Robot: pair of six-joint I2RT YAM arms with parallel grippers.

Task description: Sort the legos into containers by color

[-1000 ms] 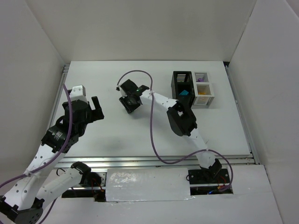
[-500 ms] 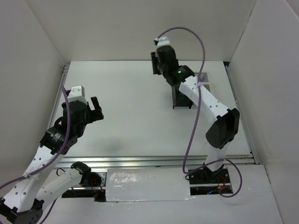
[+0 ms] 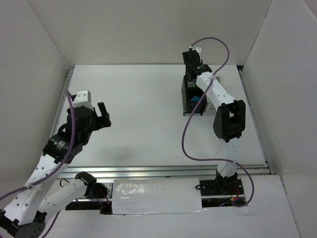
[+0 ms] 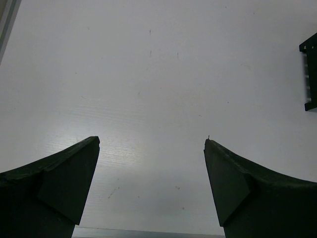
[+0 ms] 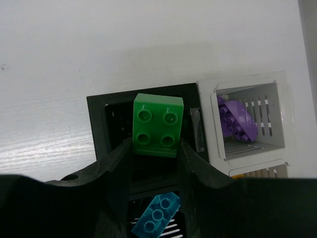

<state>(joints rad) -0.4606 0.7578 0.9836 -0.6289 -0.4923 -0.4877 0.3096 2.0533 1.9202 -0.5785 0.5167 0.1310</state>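
The far black container is below my right gripper, so I should open that gripper now, and the green lego would land in the container.
In the right wrist view my right gripper [image 5: 155, 148] is shut on a green lego [image 5: 158, 125] and holds it over the far black container [image 5: 96, 106]. A teal lego [image 5: 158, 215] lies in the near black container below. A purple lego [image 5: 237, 121] lies in the white container [image 5: 242, 82] beside it. In the top view the right gripper [image 3: 190, 74] hangs over the block of containers [image 3: 187, 99], where the teal lego [image 3: 194, 100] shows. My left gripper [image 3: 103, 115] is open and empty at the table's left; it also shows in the left wrist view [image 4: 151, 141].
A corner of a black container [image 4: 309, 74] shows at the right edge of the left wrist view. White walls enclose the table on three sides. A purple cable [image 3: 188, 129] loops from the right arm over the table.
My right arm has swung from the middle of the table to the back right, over the containers. The left arm has not moved.
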